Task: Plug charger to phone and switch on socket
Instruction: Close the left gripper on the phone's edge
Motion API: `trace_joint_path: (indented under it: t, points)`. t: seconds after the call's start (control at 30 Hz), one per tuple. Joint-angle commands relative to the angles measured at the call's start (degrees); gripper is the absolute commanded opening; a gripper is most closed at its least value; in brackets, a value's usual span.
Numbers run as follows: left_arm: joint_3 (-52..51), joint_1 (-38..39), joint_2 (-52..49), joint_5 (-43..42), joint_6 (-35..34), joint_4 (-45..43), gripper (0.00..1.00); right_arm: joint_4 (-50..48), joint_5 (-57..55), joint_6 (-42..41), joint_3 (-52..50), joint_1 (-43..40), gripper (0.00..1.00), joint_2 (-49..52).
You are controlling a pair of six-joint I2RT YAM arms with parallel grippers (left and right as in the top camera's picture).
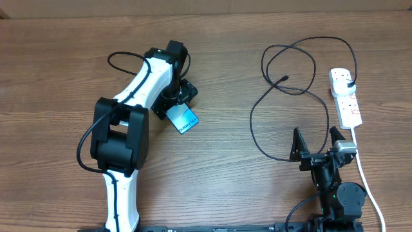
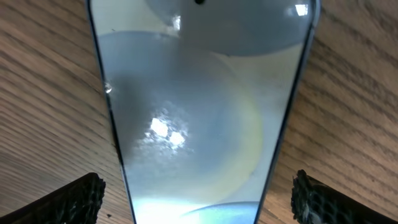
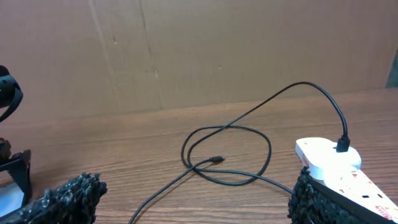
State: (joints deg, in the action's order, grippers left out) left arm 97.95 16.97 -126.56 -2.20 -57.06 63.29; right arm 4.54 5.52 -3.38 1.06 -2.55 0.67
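Observation:
The phone will be handed over to my right gripper, so my left gripper will grab it across its long sides and leave its lettered end free.
The phone [image 1: 187, 120] lies left of centre with its light blue screen up. In the left wrist view the phone [image 2: 199, 106] fills the frame. My left gripper [image 1: 175, 103] [image 2: 198, 190] is open and straddles the phone, with a small gap at each side. The black charger cable [image 1: 257, 116] loops over the table's right half. Its small tip [image 1: 284, 79] [image 3: 216, 160] lies loose, and its black plug [image 1: 349, 84] [image 3: 342, 145] sits in the white socket strip [image 1: 346, 100] [image 3: 323, 155]. My right gripper [image 1: 317, 143] [image 3: 193, 199] is open and empty, in front of the cable loop.
The strip's thick white cord [image 1: 364, 171] runs along the right side towards the front edge. A brown cardboard wall [image 3: 186, 50] stands behind the table. The left arm's black cable [image 1: 122, 58] arcs near its wrist.

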Motion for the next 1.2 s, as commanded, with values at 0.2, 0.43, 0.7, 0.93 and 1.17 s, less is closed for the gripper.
trace_joint_path:
  t: [0.2, 0.43, 0.7, 0.93, 1.17]
  points:
    - [0.52, 1.57, -0.66, 3.93, -0.57, -0.13, 1.00, -0.24, -0.35, 0.24, -0.61, -0.11, 1.00, -0.50]
    - [-2.67, 1.57, -0.66, 4.28, -0.63, -1.97, 1.00, -0.24, -0.37, 0.24, -0.61, -0.11, 1.00, -0.50]
    - [-6.82, 1.53, -0.66, 3.85, -0.83, -5.55, 1.00, -0.24, -0.35, 0.24, -0.63, -0.11, 1.00, -0.50]
    - [-7.48, 1.53, -0.66, 3.85, -0.83, -5.55, 0.99, -0.24, -0.35, 0.24, -0.61, -0.11, 1.00, -0.50]
    - [-7.48, 1.36, -0.66, 2.56, -0.81, -6.01, 1.00, -0.24, -0.37, 0.24, -0.63, -0.09, 1.00, -0.50]
